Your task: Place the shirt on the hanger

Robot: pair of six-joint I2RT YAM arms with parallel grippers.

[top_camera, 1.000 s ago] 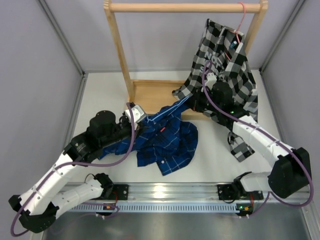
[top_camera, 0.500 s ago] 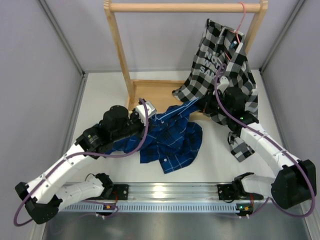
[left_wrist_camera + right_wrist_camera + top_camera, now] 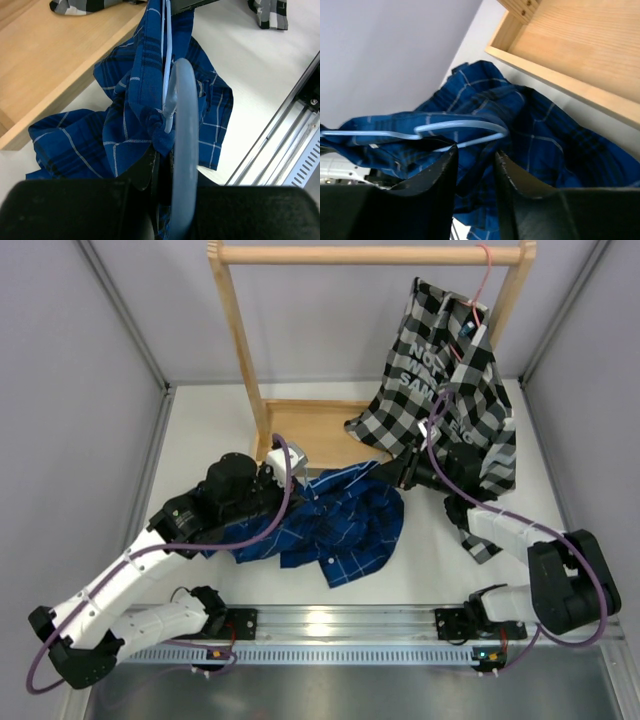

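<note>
My right gripper is to take hold of the shirt's fold next, at the fold's tip (image 3: 378,469) (image 3: 481,166) beside the hanger's end loop, and then I will draw the fold over the hanger.
The dark blue plaid shirt (image 3: 345,525) lies crumpled on the white table in front of the rack's base. The light-blue wire hanger (image 3: 181,125) is partly inside it. Its hook runs back between my left gripper's jaws, and one shoulder loop shows in the right wrist view (image 3: 465,125), bare and outside the shirt fabric (image 3: 560,130). My left gripper (image 3: 283,472) is shut on the hook at the shirt's left end, with bunched fabric (image 3: 125,115) against it. My right gripper (image 3: 393,472) is at the shirt's upper right tip, its jaws narrowly apart with a fold of shirt between them.
A wooden rack (image 3: 370,255) stands at the back on a wooden base (image 3: 310,425). A black-and-white checked shirt (image 3: 450,390) hangs from it on a pink hanger (image 3: 483,280), right behind my right arm. Grey walls stand on both sides and a metal rail (image 3: 340,625) along the front.
My left gripper has moved right and toward the rack's base with the hanger. My right gripper has dropped lower and nearer. The shirt has bunched up and shifted right between them.
</note>
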